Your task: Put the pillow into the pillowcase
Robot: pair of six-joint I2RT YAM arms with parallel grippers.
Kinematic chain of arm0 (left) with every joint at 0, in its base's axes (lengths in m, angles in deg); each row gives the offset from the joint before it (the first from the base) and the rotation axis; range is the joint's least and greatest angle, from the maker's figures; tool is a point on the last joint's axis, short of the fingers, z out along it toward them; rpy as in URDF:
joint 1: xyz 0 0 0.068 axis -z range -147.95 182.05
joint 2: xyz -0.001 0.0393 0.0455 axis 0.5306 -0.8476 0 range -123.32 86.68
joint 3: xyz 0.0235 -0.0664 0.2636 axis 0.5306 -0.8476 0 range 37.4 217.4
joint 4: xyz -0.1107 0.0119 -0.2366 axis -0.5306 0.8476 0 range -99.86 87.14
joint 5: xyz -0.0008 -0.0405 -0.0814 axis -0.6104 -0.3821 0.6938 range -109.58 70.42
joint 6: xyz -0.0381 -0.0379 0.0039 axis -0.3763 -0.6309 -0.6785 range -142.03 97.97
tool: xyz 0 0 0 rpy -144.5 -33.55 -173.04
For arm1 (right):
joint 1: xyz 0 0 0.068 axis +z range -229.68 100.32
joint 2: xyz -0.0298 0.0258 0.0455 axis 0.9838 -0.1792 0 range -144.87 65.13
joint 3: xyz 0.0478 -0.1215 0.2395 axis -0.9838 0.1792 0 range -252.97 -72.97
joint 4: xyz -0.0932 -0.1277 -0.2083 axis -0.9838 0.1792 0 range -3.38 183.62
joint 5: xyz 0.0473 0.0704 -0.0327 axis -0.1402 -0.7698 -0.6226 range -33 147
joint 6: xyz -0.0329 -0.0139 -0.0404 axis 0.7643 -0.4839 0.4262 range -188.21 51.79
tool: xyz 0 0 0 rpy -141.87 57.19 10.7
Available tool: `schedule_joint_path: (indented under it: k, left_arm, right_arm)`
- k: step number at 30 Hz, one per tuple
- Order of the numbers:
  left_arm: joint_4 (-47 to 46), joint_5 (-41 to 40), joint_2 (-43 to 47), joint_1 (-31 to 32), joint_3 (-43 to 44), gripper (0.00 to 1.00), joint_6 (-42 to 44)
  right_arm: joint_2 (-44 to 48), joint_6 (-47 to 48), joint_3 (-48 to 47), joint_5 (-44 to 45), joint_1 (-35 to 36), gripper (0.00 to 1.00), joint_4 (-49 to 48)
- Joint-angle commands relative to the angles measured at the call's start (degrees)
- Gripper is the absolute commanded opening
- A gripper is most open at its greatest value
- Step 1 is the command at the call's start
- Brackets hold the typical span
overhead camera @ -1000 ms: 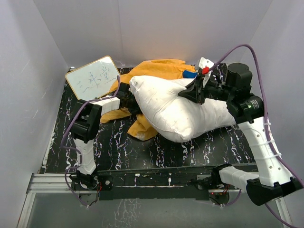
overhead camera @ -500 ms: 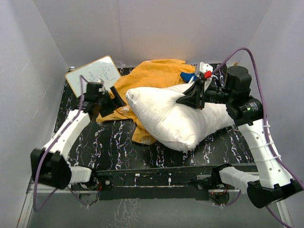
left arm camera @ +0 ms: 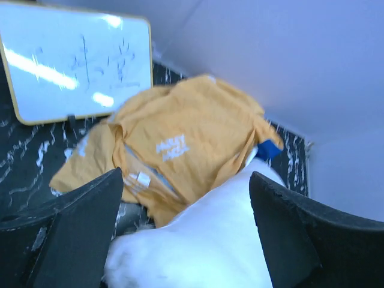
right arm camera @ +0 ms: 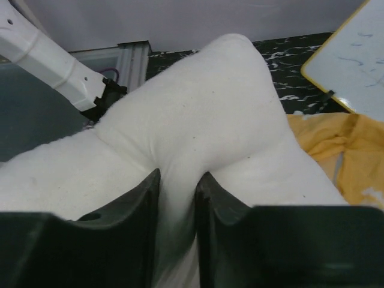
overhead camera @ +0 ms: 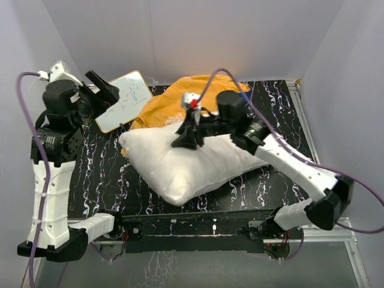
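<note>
I should pick up the pillow (overhead camera: 137, 143) near its middle with my left gripper next. My right gripper is opening to let go of it.
The white pillow (overhead camera: 180, 162) lies across the middle of the table, tilted toward the near left. My right gripper (overhead camera: 183, 139) is opening around a fold of the pillow (right arm camera: 198, 132) at its top. The pillowcase (overhead camera: 171, 99), orange-yellow side up with a bit of blue at its right end, lies crumpled behind the pillow; it also shows in the left wrist view (left arm camera: 180, 144). My left gripper (overhead camera: 103, 91) is open and empty, raised high at the far left over the whiteboard, well apart from pillow (left arm camera: 204, 246) and case.
A framed whiteboard (overhead camera: 124, 99) with writing leans at the back left, next to the pillowcase. Grey walls close in the table at the left, back and right. A black rail (overhead camera: 198, 225) with the arm bases runs along the near edge.
My right gripper has dragged the pillow leftward and toward the near edge. My left arm has let go of the pillowcase edge and swung up to the far left, open.
</note>
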Motion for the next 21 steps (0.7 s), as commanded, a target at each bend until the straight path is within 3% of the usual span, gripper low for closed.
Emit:
schedule_joint_path:
  k: [1, 4, 6, 9, 11, 15, 21]
  left_arm:
    - [5.25, -7.33, 0.8, -0.23, 7.01, 0.84, 3.51]
    - [5.82, -7.02, 3.22, -0.28, 4.79, 0.84, 2.55]
    - [6.29, -6.09, 5.2, -0.25, 1.35, 0.84, 1.61]
    - [4.14, -1.14, 7.99, -0.25, -6.07, 0.84, 0.16]
    - [0.71, 7.44, 7.84, -0.25, -12.06, 0.84, -0.16]
    - [-1.84, 23.23, 0.08, 0.57, -14.02, 0.85, 1.88]
    - [7.58, 12.4, -13.37, 14.68, -2.64, 0.9, 17.94]
  right_arm:
    - [-6.97, -1.75, -5.3, 1.23, 7.51, 0.46, -14.42]
    - [-8.79, 1.09, -8.94, -0.31, 6.16, 0.81, -11.89]
    - [-8.01, 2.97, -9.58, -1.6, 2.16, 0.91, -10.33]
    - [-7.06, 1.7, -8.97, -5.65, -7.34, 0.94, -7.67]
    - [-6.43, 3.93, -8.19, -5.89, -13.33, 0.94, -2.86]
    - [-4.72, 13.51, -5.56, 0.11, -21.6, 0.95, 8.89]
    - [-2.82, 23.09, -1.29, 6.31, -29.82, 0.97, 23.69]
